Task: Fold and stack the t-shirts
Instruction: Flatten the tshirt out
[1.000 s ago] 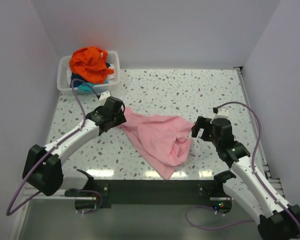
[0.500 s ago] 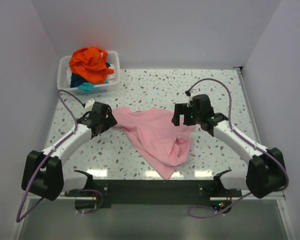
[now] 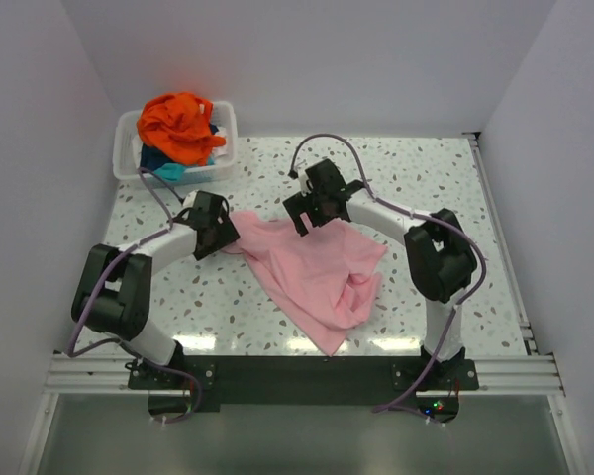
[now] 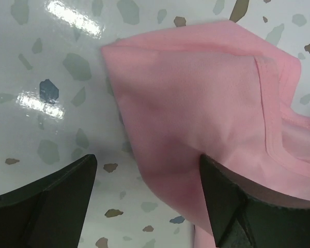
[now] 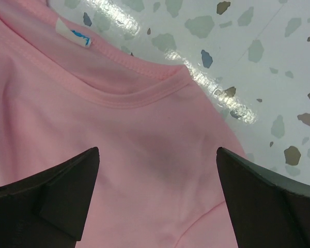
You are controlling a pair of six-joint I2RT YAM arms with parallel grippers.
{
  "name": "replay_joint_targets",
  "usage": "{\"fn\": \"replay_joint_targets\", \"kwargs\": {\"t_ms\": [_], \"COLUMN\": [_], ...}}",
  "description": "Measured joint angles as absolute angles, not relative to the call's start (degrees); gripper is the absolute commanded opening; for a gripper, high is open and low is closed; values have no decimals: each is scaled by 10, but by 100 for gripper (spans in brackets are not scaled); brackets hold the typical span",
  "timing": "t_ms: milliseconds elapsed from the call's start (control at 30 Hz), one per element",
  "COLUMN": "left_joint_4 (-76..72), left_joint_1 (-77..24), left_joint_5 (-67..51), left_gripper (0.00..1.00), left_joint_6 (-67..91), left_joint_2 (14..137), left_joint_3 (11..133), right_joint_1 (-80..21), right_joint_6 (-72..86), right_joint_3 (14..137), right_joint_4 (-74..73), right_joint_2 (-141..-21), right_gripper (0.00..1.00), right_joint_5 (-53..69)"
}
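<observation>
The right gripper grabs the light pink t-shirt by the shoulder beside the collar next, to spread the t-shirt flat for folding.
A light pink t-shirt (image 3: 322, 267) lies crumpled in the middle of the table. My left gripper (image 3: 221, 237) is open, low over the shirt's left edge; its wrist view shows the pink cloth (image 4: 196, 119) between the spread fingers (image 4: 46, 201). My right gripper (image 3: 302, 220) is open over the shirt's top edge near the collar; its wrist view shows the collar (image 5: 124, 90) and cloth between the fingers (image 5: 268, 206). A bright orange t-shirt (image 3: 181, 124) is piled in the bin with teal (image 3: 170, 170) and dark blue cloth under it.
A white plastic bin (image 3: 129, 163) stands at the back left corner of the speckled table (image 3: 426, 168). White walls close in the left, back and right. The black base rail (image 3: 297, 376) runs along the near edge.
My right arm has swung far left and back, from the shirt's right side to its top edge. My left gripper has stayed by the shirt's left edge, shifting a little. The shirt's left corner has stayed in place.
</observation>
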State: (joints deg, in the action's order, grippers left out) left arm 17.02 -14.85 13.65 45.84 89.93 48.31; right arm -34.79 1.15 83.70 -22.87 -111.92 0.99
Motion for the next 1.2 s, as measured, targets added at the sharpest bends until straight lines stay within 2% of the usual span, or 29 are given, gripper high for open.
{"fn": "replay_joint_targets", "kwargs": {"t_ms": [67,167,200,267,300,367,467,567,600,667,700,767,800,900,1067,1200], "left_joint_4": [164,151,146,133,128,116,107,103,103,103,102,98,94,88,83,92], "left_joint_1": [-149,-148,-147,-147,-147,-147,-147,-147,-147,-147,-147,-147,-147,-147,-161,-211], "left_joint_5": [131,121,121,113,111,101,91,88,88,87,86,81,77,67,60,81], "left_gripper": [74,57,46,36,19,0,0,0,0,0,0,0,0,0,0,0], "left_joint_6": [455,453,450,446,443,438,434,430,428,424,422,418,414,408,408,409], "left_joint_2": [913,930,937,950,956,967,973,975,975,974,972,964,957,921,813,684], "left_joint_3": [486,494,498,506,510,515,519,520,520,520,520,518,516,507,482,464], "right_joint_1": [-345,-343,-343,-343,-343,-343,-343,-343,-342,-340,-339,-338,-337,-334,-334,-338], "right_joint_6": [-4,-26,-32,-43,-48,-56,-60,-61,-60,-53,-50,-43,-40,-35,-30,-22], "right_joint_3": [851,868,872,876,877,881,882,884,883,876,874,867,864,836,757,703], "right_joint_4": [-232,-235,-236,-237,-239,-242,-243,-235,-230,-210,-204,-187,-178,-149,-143,-144], "right_joint_2": [-1140,-1162,-1170,-1182,-1187,-1199,-1211,-1213,-1214,-1214,-1214,-1214,-1214,-1198,-1115,-962], "right_gripper": [98,97,97,97,96,95,92,80,65,49,38,28,18,6,4,3], "right_joint_5": [11,12,12,10,10,6,-3,-5,-3,10,14,25,29,43,56,55]}}
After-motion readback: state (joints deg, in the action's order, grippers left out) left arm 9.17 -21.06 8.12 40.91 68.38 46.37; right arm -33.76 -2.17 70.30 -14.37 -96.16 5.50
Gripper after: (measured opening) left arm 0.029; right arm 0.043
